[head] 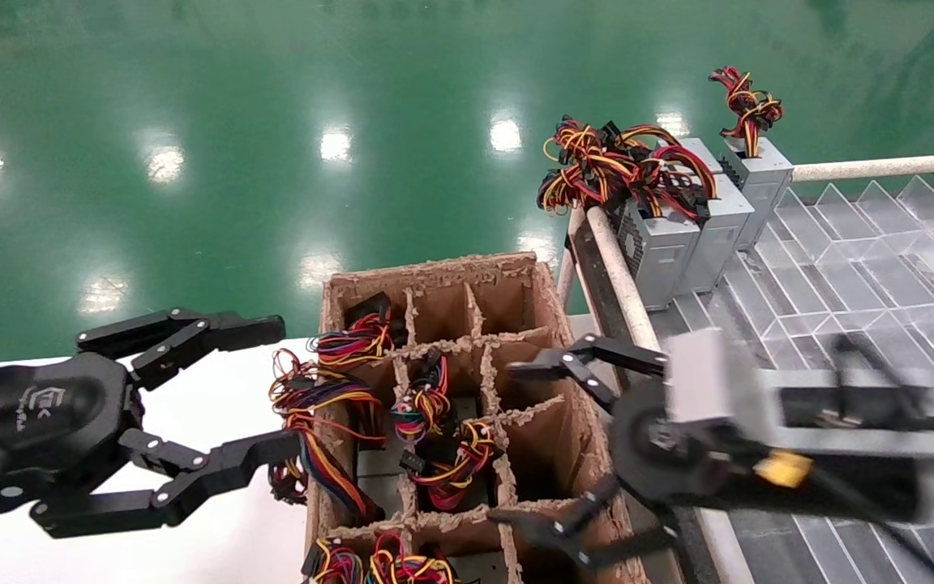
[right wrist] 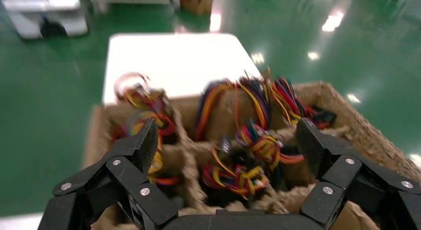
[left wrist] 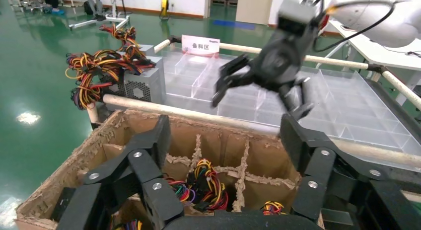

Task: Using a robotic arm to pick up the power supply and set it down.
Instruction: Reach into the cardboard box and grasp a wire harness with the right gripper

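My right gripper picks up the power supply by its red and yellow wire bundle (head: 460,469) next, since cardboard sides close in around the power supply's sunken body.
My right gripper (head: 507,442), on its silver-grey wrist block, hangs open and empty over the right side of the divided cardboard box (head: 434,272). In the right wrist view its fingers (right wrist: 227,135) spread wide, facing a compartment with a red, yellow and orange wire bundle. That bundle belongs to a power supply (head: 463,454) sunk in a middle compartment; its grey body is mostly hidden. The same gripper (left wrist: 260,105) shows in the left wrist view, beyond the box. My all-black left gripper (head: 282,385) is open and empty at the box's left side.
Other compartments hold wire bundles with blue and purple strands (head: 329,405). Four grey power supplies (head: 661,251) stand on the clear-divider rack (head: 840,243) at the right, behind a padded rail (head: 617,276). A white table (head: 216,389) lies left of the box, with green floor beyond.
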You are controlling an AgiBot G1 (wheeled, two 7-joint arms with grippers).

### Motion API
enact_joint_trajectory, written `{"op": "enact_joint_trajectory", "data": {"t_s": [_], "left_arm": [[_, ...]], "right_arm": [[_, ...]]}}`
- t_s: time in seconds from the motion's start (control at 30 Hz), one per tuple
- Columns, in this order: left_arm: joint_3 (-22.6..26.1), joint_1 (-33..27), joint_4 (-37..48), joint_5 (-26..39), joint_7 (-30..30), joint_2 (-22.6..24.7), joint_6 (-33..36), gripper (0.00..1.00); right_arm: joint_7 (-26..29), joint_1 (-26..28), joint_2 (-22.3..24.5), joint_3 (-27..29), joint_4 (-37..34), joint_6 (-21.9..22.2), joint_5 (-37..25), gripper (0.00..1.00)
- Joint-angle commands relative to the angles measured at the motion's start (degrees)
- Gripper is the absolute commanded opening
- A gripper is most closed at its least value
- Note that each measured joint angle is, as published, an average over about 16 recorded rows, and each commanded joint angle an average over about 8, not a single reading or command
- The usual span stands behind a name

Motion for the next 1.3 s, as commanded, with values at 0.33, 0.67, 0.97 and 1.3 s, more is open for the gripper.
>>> {"op": "enact_joint_trajectory", "data": {"t_s": [0.33,0.67,0.97,1.3], "left_arm": [[0.0,0.0,0.0,0.0,0.0,0.0,0.0,0.0],[0.0,0.0,0.0,0.0,0.0,0.0,0.0,0.0],[0.0,0.0,0.0,0.0,0.0,0.0,0.0,0.0],[0.0,0.0,0.0,0.0,0.0,0.0,0.0,0.0]], "right_arm": [[-1.6,5.9,-8.2,-6.0,-7.8,2.1,-11.4,0.28],[-4.1,7.3,-12.1,-7.7,-16.6,2.1,-13.4,0.0],[-5.9,7.9,-13.4,-8.0,-20.5,2.1,-13.9,0.0],[-6.1,8.4,-13.7,-8.5,-21.5,1.0,-14.3,0.0]]}}
